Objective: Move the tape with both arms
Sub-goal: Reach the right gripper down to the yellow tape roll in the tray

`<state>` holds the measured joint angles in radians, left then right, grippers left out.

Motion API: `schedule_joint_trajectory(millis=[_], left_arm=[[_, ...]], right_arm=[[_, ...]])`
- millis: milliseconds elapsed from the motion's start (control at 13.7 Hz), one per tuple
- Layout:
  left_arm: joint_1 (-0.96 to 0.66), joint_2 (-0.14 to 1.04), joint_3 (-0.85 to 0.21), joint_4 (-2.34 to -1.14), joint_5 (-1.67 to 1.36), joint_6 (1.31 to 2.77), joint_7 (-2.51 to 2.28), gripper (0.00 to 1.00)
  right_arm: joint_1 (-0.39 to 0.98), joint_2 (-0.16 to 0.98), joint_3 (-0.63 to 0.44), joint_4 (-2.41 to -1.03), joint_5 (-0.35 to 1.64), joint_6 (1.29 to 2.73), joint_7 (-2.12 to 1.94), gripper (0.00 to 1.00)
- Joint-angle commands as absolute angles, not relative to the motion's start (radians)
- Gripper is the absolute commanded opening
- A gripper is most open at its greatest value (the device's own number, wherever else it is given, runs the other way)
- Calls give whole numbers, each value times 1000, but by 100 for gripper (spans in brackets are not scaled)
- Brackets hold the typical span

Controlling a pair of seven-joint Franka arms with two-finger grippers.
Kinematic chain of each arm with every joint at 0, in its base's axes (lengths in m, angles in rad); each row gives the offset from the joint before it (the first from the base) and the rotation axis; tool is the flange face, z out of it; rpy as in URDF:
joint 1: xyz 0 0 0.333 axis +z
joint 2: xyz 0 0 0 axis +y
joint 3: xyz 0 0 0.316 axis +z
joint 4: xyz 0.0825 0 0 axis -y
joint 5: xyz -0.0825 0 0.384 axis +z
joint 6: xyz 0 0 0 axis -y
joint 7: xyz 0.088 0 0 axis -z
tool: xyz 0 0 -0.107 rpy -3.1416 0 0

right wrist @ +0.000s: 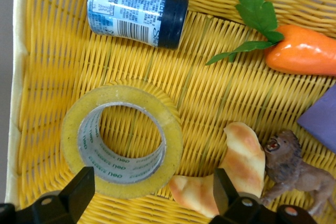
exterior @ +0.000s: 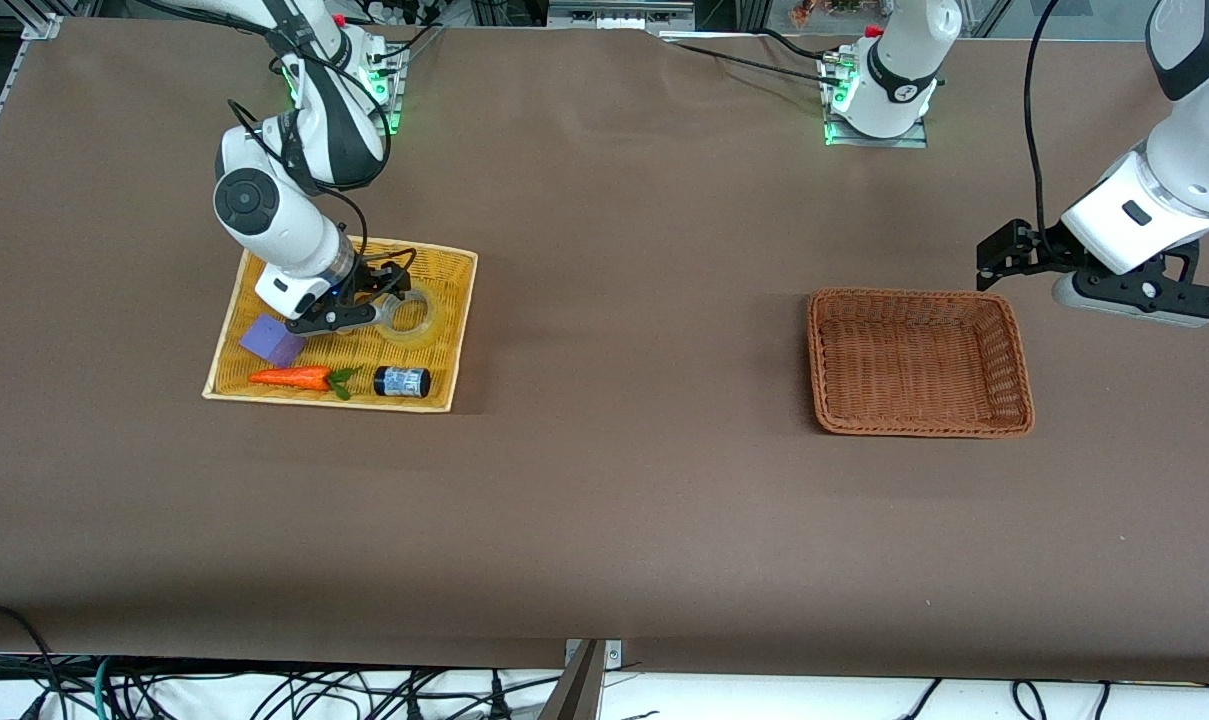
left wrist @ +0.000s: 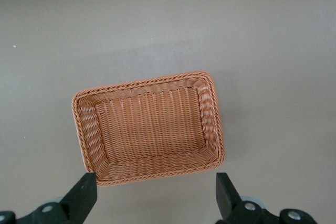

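My right gripper's fingers are above the tape's rim [right wrist: 172, 148] and the croissant [right wrist: 239, 156]. My right gripper needs to go down to the tape before it closes on the tape.
The tape [exterior: 427, 320], a yellowish clear roll, lies flat in the yellow woven tray [exterior: 460, 330]. In the right wrist view the tape [right wrist: 172, 145] sits just ahead of the fingers, partly between them. My right gripper [exterior: 382, 297] is open and low over the tray, right beside the tape; it shows in its own view [right wrist: 152, 192] holding nothing. My left gripper [exterior: 996, 255] is open and empty in the air by the brown basket's [exterior: 819, 360] corner toward the left arm's end. Its own view shows the gripper [left wrist: 156, 195] over bare table at the basket's rim [left wrist: 152, 81].
The tray also holds a black bottle with a blue-white label [right wrist: 136, 11], a toy carrot [right wrist: 304, 51], a purple block [right wrist: 323, 121], a croissant piece [right wrist: 241, 163] and a lion figure [right wrist: 291, 169]. The croissant lies by one right fingertip [right wrist: 226, 192]. The brown basket holds nothing.
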<state>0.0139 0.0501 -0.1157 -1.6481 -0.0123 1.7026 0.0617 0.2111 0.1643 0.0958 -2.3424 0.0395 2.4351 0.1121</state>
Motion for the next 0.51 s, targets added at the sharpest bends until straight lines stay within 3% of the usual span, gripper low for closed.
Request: schedule_joint_trajectory(millis=[0,439], left_arm=[[15,60,-114,-1626,-18,1692,69,100],[17,60,-114,-1626,-18,1692,69,100]], right_arm=[[212,190,100,-2367,29,2506,130,100],[216,281,98,-2355,17,2623,127,96]])
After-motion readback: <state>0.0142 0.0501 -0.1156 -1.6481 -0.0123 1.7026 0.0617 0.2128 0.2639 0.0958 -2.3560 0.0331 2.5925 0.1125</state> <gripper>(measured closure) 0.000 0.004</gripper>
